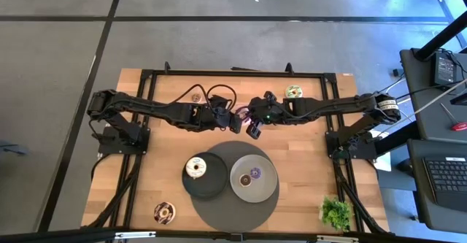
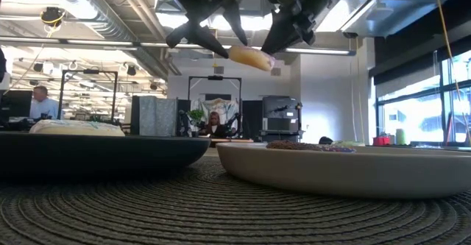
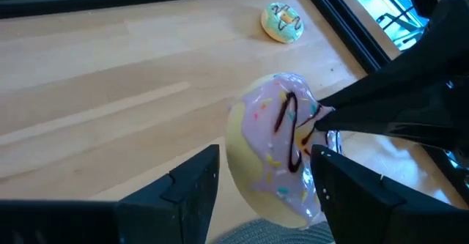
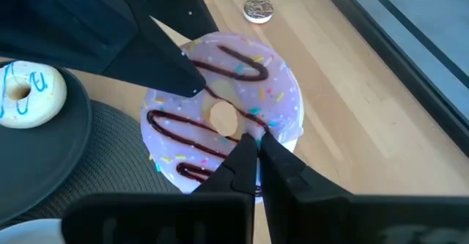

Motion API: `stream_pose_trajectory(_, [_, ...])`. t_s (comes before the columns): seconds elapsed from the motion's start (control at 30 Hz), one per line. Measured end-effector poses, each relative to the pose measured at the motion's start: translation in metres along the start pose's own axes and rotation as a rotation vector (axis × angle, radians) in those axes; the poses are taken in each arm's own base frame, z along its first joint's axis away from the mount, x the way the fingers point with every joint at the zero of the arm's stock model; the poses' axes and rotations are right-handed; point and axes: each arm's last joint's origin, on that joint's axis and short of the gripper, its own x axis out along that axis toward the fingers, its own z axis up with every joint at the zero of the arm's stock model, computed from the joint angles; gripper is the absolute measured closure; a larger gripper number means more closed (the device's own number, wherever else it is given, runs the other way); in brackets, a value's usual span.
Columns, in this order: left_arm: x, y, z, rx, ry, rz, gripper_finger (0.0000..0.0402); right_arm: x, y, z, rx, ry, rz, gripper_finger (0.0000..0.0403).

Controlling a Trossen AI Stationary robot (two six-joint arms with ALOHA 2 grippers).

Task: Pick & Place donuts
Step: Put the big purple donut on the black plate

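I should close my left gripper on the big purple donut's lower rim [image 1: 243,114] [image 3: 270,176] now, because its fingers are around the donut's rim and would hold it.
A purple-iced donut [image 2: 250,57] with brown drizzle and sprinkles hangs in the air between both arms above the table's middle. My right gripper [image 4: 256,145] is shut on it, coming from the right. My left gripper [image 3: 267,163] is open, one finger on either side of the same donut [image 3: 275,156]. A white donut [image 1: 195,167] lies on the dark plate [image 1: 208,184]. Two small donuts, one brown and one purple, lie on the grey plate [image 1: 266,188]. A green donut [image 1: 293,91], a small one [image 1: 195,97] and a chocolate one [image 1: 164,212] lie on the bare wood. My right gripper pinches the purple donut's icing [image 4: 272,125] between its two fingers, both on the iced side. The fingers come from the table's right, slanting down. The donut is lifted clear, slightly tilted. My left gripper: a fingertip [image 2: 221,51] reaches the donut's far edge; I cannot tell whether it touches.
Both plates sit on a round dark woven mat [image 1: 235,214] at the near middle. A small green plant [image 1: 336,212] stands at the near right corner. Black frame rails [image 1: 233,73] border the table. Bare wood lies left and right of the mat.
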Motion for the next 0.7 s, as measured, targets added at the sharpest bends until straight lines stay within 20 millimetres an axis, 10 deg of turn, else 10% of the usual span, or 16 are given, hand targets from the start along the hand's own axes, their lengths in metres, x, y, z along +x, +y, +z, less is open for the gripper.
stream_pose_trajectory(0.7, [-0.0001, 0.0, 0.0, 0.025, -0.006, 0.003, 0.0329, 0.0, 0.0011, 0.0007, -0.003, 0.001, 0.038, 0.0382])
